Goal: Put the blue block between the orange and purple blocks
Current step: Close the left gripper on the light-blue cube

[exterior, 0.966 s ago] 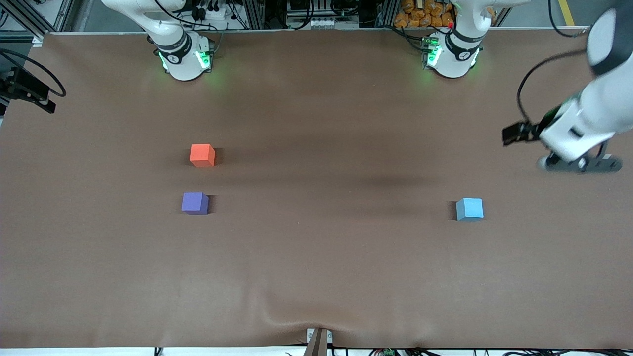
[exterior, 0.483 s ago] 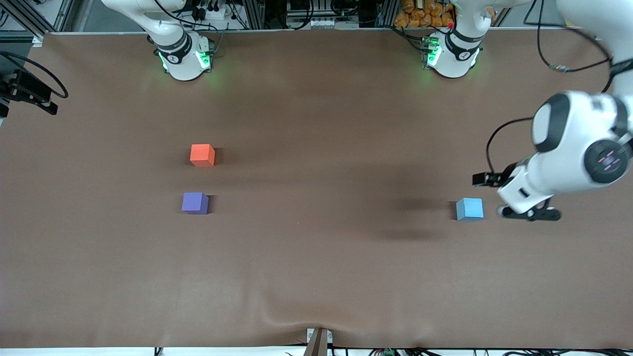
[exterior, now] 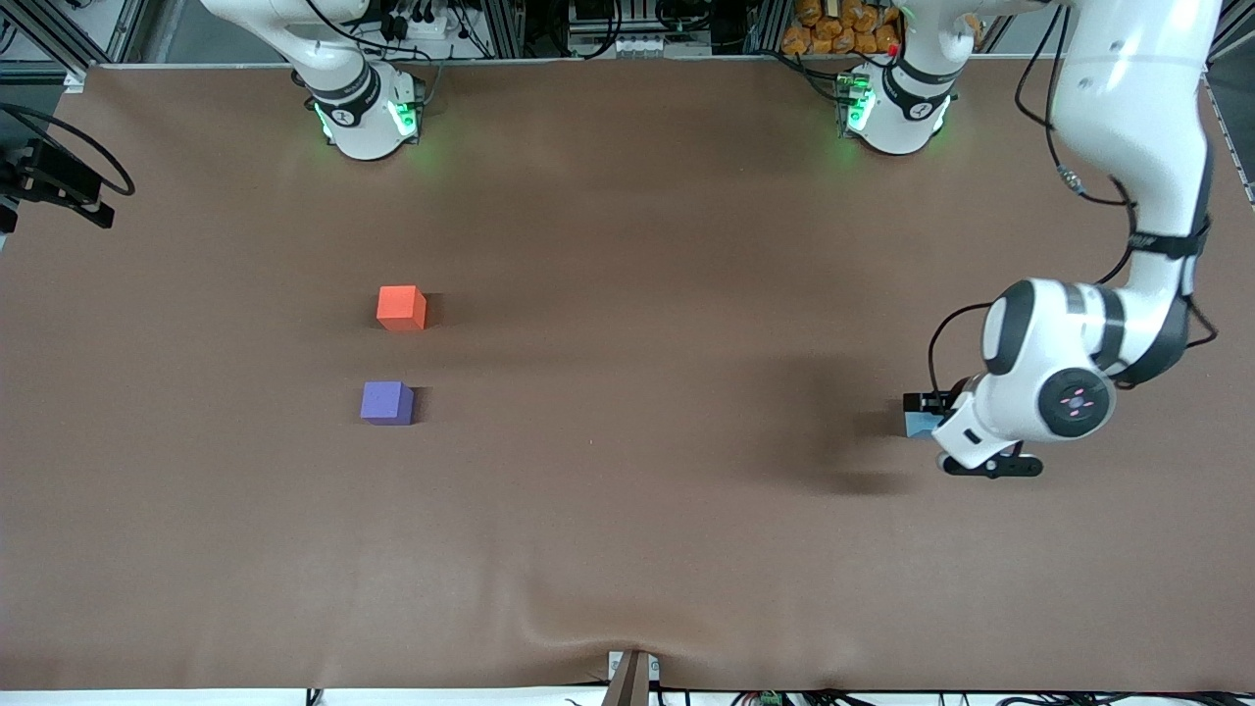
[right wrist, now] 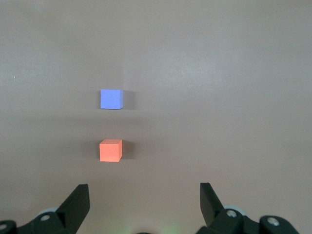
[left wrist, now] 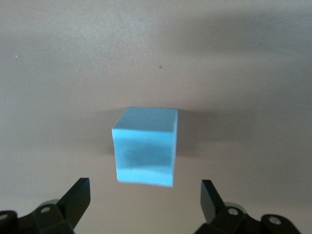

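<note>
My left gripper should move down about 4 cm toward the blue block [left wrist: 144, 156] before it closes, because my fingertips stop short of the block in the left wrist view.
The blue block [exterior: 916, 426] lies toward the left arm's end of the table, mostly hidden under the left wrist. My left gripper [exterior: 986, 465] hangs over it, open. In the left wrist view the blue block [left wrist: 145, 146] sits just ahead of the spread fingertips, and the left gripper [left wrist: 144, 187] holds nothing. The orange block [exterior: 401, 307] and the purple block [exterior: 386, 402] stand apart toward the right arm's end, purple nearer the front camera. My right gripper [right wrist: 144, 192] is open and empty, high above the orange block [right wrist: 110, 150] and the purple block [right wrist: 111, 99].
A brown cover [exterior: 627, 549] spreads over the whole table, with a raised fold [exterior: 588, 637] at its front edge. The arm bases [exterior: 365, 118] [exterior: 897, 108] stand along the back edge. The black right gripper juts in at the right arm's end.
The left arm has swung in from the table's end and come down over the blue block, which it now mostly covers. The blocks have not moved.
</note>
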You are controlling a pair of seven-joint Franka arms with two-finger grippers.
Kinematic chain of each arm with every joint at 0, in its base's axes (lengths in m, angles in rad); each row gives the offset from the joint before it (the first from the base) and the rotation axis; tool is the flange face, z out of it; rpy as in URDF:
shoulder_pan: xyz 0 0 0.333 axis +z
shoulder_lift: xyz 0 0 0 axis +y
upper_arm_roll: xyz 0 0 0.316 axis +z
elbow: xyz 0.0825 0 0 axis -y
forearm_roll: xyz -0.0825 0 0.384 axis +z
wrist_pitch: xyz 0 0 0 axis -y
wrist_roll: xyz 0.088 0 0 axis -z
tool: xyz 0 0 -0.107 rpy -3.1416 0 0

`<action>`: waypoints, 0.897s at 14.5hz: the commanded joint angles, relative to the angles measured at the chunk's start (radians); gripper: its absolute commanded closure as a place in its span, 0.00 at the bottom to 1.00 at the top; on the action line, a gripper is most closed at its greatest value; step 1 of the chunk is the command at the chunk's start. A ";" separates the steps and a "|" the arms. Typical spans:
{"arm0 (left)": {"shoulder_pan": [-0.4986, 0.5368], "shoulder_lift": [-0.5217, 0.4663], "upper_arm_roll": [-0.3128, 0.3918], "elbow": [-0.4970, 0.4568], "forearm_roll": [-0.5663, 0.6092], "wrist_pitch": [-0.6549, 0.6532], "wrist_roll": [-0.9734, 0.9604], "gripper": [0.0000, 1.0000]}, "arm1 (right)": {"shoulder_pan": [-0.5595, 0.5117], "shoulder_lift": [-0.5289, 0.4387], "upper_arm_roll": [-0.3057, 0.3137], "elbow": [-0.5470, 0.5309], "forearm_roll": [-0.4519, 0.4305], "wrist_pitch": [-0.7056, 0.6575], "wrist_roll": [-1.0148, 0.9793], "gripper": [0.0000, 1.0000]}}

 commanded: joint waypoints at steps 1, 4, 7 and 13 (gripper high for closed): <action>0.014 0.021 -0.003 0.010 0.040 0.010 -0.014 0.00 | -0.008 -0.011 -0.001 -0.012 0.017 0.008 0.003 0.00; 0.030 0.064 -0.003 0.010 0.028 0.063 -0.020 0.00 | -0.007 -0.011 -0.001 -0.012 0.017 0.008 0.003 0.00; 0.028 0.080 -0.005 0.010 0.021 0.085 -0.025 0.00 | -0.005 -0.011 -0.001 -0.014 0.017 0.000 0.003 0.00; 0.016 0.061 -0.005 0.011 0.004 0.087 -0.031 0.93 | -0.007 -0.011 -0.001 -0.015 0.017 0.002 0.001 0.00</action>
